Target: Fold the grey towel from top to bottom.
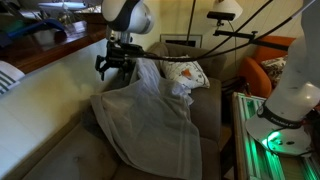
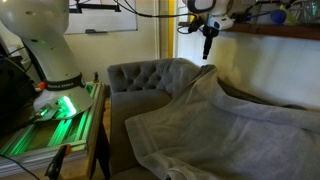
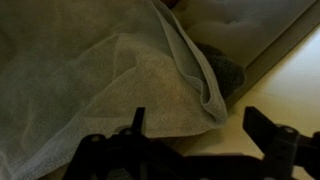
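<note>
My gripper is about to take hold of the grey towel by its raised upper corner against the backrest to fold the towel's top over toward its bottom.
The grey towel is pale and rumpled and lies spread over the sofa seat, with its upper corner raised against the backrest. It shows in both exterior views. My gripper hangs just above that raised corner, also seen from the side. In the wrist view the fingers stand wide apart with nothing between them, and the towel's folded edge lies below. I cannot tell whether a finger touches the cloth.
A white patterned cushion leans at the sofa's far end. A darker grey cloth peeks out beside the towel. A wooden ledge runs behind the sofa. The robot base stands on a green-lit stand beside the tufted armrest.
</note>
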